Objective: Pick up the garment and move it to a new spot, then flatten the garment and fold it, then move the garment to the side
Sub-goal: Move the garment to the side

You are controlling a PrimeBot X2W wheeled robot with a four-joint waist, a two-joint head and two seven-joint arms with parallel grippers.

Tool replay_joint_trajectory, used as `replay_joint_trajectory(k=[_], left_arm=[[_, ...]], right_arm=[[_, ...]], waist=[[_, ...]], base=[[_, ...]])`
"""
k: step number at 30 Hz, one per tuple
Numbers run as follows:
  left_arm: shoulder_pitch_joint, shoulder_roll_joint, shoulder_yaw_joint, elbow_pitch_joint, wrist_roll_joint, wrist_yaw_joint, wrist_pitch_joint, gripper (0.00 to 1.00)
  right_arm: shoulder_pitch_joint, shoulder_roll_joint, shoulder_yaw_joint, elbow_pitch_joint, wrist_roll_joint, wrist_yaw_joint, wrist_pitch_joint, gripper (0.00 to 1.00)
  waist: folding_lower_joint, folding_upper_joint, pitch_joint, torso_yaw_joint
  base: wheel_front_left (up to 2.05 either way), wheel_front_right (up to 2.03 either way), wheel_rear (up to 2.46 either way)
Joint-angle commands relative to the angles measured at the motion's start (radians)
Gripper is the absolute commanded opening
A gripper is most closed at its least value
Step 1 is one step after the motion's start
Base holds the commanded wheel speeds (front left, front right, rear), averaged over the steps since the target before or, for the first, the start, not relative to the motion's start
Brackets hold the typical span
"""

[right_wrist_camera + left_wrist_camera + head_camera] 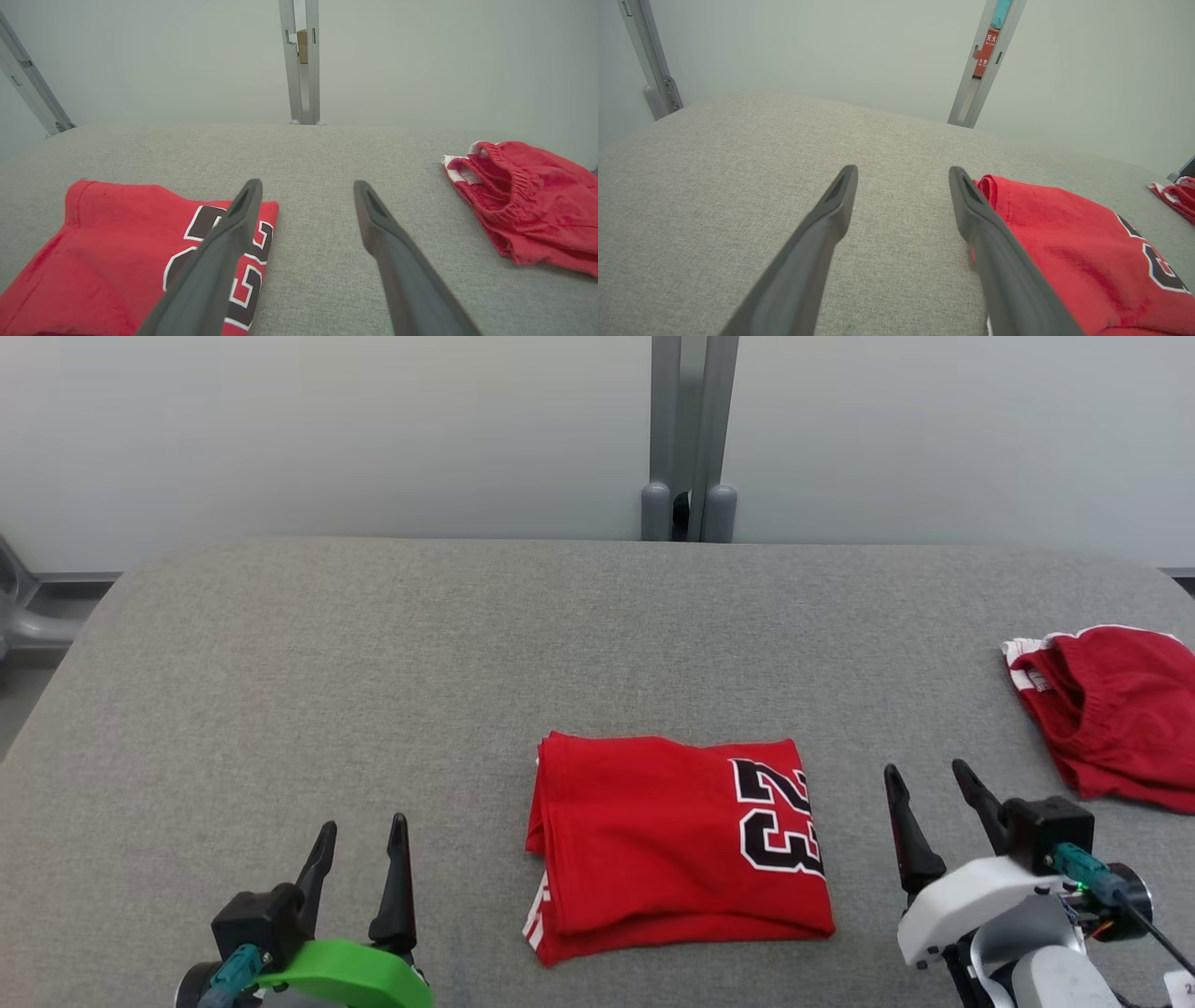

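Observation:
Next, my right gripper grabs the folded garment by its numbered edge (815, 834), to move the garment to the side onto the crumpled clothing (1115, 717).
A red garment (672, 845) with a black and white "23" lies folded into a neat rectangle on the grey table (373, 663), near the front middle. It also appears as the garment (1078, 252) to the right of my left fingers and as the garment (121, 247) under and left of my right gripper's left finger. My left gripper (362, 835) hovers open at the lower left, apart from the cloth. My right gripper (929, 779) stands open just right of the garment's numbered edge. Both grippers (902, 175) (307, 186) hold nothing.
A second red piece of clothing (1111, 709) with an elastic waistband and white trim lies crumpled at the table's right edge, also seen as the clothing (528, 200). A grey post (689, 439) stands behind the table against a pale wall. The table's left half is bare fabric.

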State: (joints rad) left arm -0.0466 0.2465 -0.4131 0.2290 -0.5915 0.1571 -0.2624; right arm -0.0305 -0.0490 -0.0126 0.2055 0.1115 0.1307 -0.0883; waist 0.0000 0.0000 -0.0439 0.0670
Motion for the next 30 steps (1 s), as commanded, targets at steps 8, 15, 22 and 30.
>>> replay_joint_trajectory(k=[8, 15, 22, 30], left_arm=[[-0.028, -0.006, 0.008, 0.002, 0.017, -0.009, -0.003, 1.00], [-0.041, -0.006, 0.017, -0.001, 0.021, -0.011, -0.003, 1.00], [-0.049, -0.014, 0.034, -0.005, 0.031, -0.016, -0.003, 1.00], [-0.057, -0.024, 0.049, -0.004, 0.046, -0.023, -0.003, 1.00]], right_arm=[[-0.112, -0.003, -0.007, 0.085, -0.048, 0.000, 0.165, 1.00], [-0.164, -0.003, -0.030, 0.222, -0.002, 0.000, 0.259, 1.00], [-0.197, -0.003, -0.008, 0.322, 0.072, 0.000, 0.299, 1.00], [-0.231, 0.003, 0.076, 0.378, 0.103, 0.002, 0.337, 0.21]], waist=[[0.0000, 0.0000, 0.040, 0.064], [0.0000, 0.0000, 0.094, 0.128], [0.0000, 0.0000, 0.134, 0.162], [0.0000, 0.0000, 0.153, 0.149]], base=[[0.00, 0.00, 0.00], [0.00, 0.00, 0.00], [0.00, 0.00, 0.00], [0.00, 0.00, 0.00]])
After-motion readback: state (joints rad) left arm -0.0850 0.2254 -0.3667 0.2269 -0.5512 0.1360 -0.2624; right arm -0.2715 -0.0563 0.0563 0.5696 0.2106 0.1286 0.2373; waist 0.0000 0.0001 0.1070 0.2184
